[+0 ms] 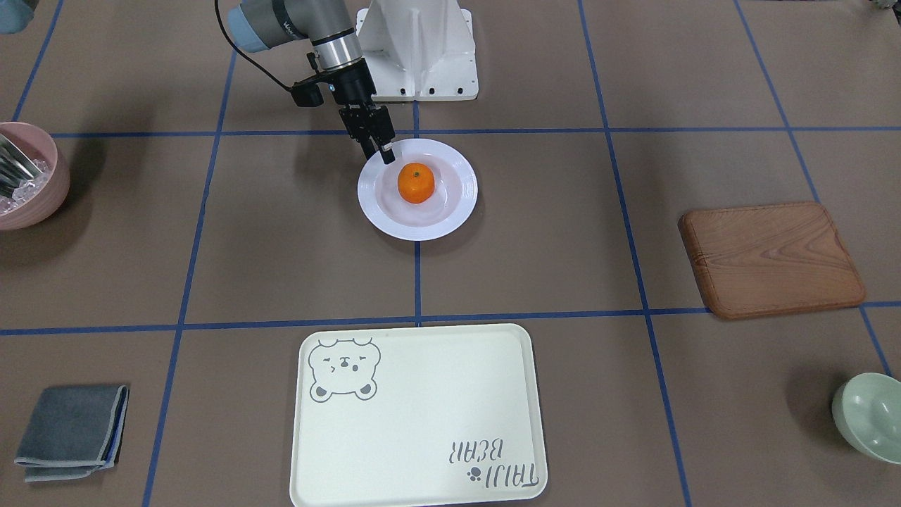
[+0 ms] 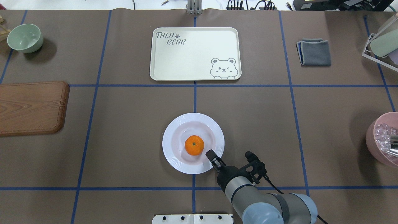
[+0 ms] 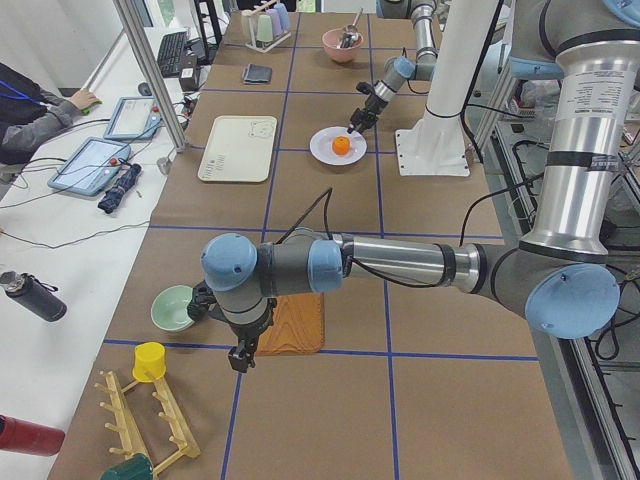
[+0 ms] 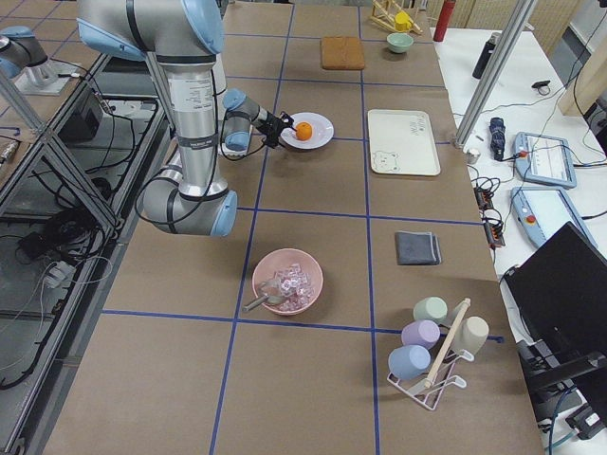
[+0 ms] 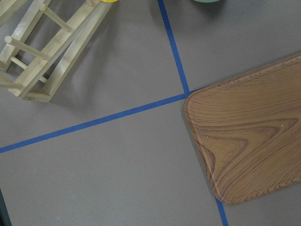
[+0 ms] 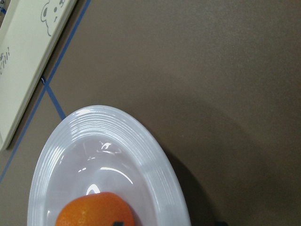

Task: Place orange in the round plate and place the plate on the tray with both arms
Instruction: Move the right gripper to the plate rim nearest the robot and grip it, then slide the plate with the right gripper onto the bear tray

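Observation:
The orange needs to go over to the tray. My right gripper will next pick up the round plate by its rim to carry it there.
The orange sits in the sunken centre of the white round plate, which rests on the table's middle near the robot base. My right gripper hovers over the plate's near-right rim, just beside the orange, open with nothing between its fingers. The cream tray with the bear drawing lies bare at the far side, straight beyond the plate. My left gripper hangs high over the table at the corner of the wooden board, far from the plate; I cannot tell whether it is open or shut.
A brown wooden board and a pale green bowl lie at the left. At the right are a pink bowl with ice, a folded grey cloth and a cup rack. A wooden rack stands near the left gripper.

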